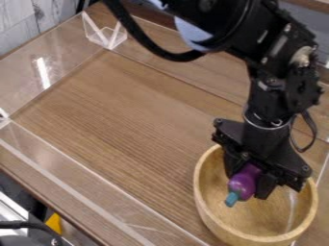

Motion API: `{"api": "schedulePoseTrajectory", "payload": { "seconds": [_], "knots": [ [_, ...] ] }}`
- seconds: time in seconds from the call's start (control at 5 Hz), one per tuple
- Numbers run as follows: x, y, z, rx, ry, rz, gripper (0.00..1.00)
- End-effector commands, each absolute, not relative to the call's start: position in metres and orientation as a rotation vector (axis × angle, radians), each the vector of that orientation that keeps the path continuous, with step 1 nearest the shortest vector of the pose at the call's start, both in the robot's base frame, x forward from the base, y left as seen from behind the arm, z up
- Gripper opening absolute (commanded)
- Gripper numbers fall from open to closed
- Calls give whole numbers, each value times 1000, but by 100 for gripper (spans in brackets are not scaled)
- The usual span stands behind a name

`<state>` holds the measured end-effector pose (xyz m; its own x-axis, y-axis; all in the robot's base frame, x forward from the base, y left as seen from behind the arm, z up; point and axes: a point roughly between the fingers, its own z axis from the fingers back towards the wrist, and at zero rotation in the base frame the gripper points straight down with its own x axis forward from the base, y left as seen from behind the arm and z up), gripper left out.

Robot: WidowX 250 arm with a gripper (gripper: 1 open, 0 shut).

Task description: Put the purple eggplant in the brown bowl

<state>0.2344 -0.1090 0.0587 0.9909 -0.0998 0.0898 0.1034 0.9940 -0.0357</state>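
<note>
My gripper opens now, as the teal stem tip hangs inside the bowl's rim, over the bowl's bottom. The purple eggplant [241, 184] would then rest in the brown bowl.
The purple eggplant [241, 184], glossy with a teal stem tip pointing down-left, hangs inside the rim of the brown bowl [213, 216] at the lower right of the camera view. My gripper [252, 179] points straight down over the bowl and is shut on the eggplant, its black fingers on either side of the purple body. The eggplant sits just above the bowl's inner floor; I cannot tell whether it touches the wood. The arm hides the bowl's far rim.
The bowl rests on a wood-grain tabletop [129, 115] enclosed by low clear plastic walls [52, 67]. The table's near edge runs along the lower left.
</note>
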Motion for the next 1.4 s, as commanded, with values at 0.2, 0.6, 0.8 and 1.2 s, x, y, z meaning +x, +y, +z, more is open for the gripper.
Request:
{"api": "schedulePoseTrajectory", "payload": {
  "seconds": [0.2,0.6,0.8,1.2],
  "knots": [
    [242,-111,65,-38,-144,-34,0],
    [231,-118,60,-34,-143,-65,100],
    [228,-115,63,-37,-141,-28,100],
    [222,-119,77,-41,-147,-19,100]
  ]
}}
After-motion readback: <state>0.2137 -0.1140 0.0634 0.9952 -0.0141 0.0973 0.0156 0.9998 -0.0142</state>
